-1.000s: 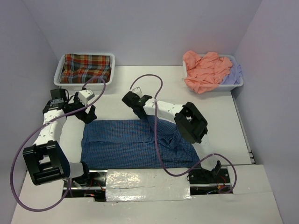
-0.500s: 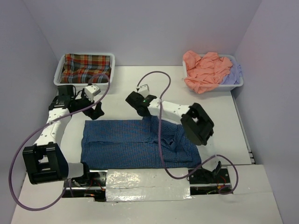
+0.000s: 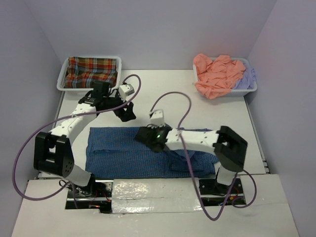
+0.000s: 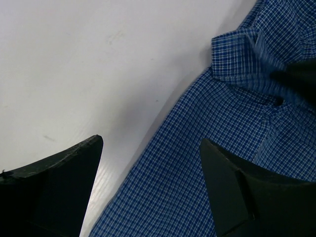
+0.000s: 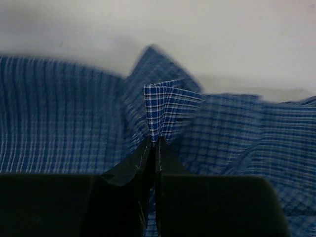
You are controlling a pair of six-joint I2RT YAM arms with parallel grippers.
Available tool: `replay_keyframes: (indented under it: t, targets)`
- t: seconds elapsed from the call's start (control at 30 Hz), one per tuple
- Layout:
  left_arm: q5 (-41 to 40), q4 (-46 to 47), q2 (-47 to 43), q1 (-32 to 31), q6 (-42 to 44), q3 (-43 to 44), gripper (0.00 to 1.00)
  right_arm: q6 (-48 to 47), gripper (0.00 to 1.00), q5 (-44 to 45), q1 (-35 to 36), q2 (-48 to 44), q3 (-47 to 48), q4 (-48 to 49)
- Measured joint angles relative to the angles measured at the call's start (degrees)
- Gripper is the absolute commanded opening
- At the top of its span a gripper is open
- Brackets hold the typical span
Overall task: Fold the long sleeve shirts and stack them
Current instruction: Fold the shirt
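My left gripper grabs the blue shirt's raised fold [image 4: 234, 55] beyond my right gripper's fingers next, to draw the sleeve out for folding.
The blue checked shirt [image 3: 118, 155] lies spread on the table near the arms, its right part bunched. My right gripper [image 3: 149, 139] is shut on a pinched fold of this blue shirt [image 5: 165, 106], which stands up from the closed fingertips [image 5: 157, 141]. My left gripper [image 3: 127, 114] hovers open over the shirt's far edge. In the left wrist view the blue shirt [image 4: 212, 148] and bare table show between the spread jaws of the left gripper [image 4: 152, 143]. The red-green plaid shirt [image 3: 92, 71], salmon orange shirt [image 3: 216, 74] and pale lavender shirt [image 3: 246, 77] lie in trays.
A white tray [image 3: 63, 85] sits at the back left and another white tray [image 3: 252, 91] at the back right. The white table [image 3: 168, 94] is walled in by lavender panels. Purple cables loop over both arms.
My right gripper has shut on the blue shirt's far edge and drawn it toward the near side. My left arm has swung right, from the shirt's left corner to its far edge.
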Motion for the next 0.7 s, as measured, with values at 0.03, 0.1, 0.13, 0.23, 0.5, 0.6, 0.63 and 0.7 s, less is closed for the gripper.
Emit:
replay_keyframes:
  t: [0.03,0.1,0.13,0.23,0.5,0.6,0.63,0.7]
  targets:
    - [0.0,0.2,1.2,-0.7,-0.7,0.2,0.94,0.0,0.14,0.3,2.3,2.3,0.1,0.3]
    - [0.5,0.2,3.9,-1.4,-1.2,0.9,0.94,-0.7,0.29,1.0,6.9,7.9,2.4,-0.4]
    - [0.6,0.1,5.5,-1.4,-1.6,1.4,0.94,-1.4,0.42,1.2,8.9,10.8,4.1,-0.7]
    - [0.8,-0.5,9.6,-1.4,-2.5,2.4,0.94,-3.6,0.78,2.9,14.8,20.0,11.6,-2.3]
    - [1.1,-2.6,11.1,-3.3,-2.4,1.0,0.97,-10.8,0.85,0.4,20.5,19.6,10.1,2.7]
    - [0.8,-3.2,9.7,-5.0,-2.3,-0.7,0.98,-14.4,0.85,-4.1,20.0,13.2,4.8,6.6]
    - [0.7,-3.5,9.2,-5.5,-2.3,-0.9,0.98,-15.4,0.85,-5.5,19.8,11.0,3.7,7.8]
    - [0.0,-4.2,8.4,-6.1,-2.3,-1.0,0.98,-17.2,0.84,-9.3,19.2,6.0,0.9,11.4]
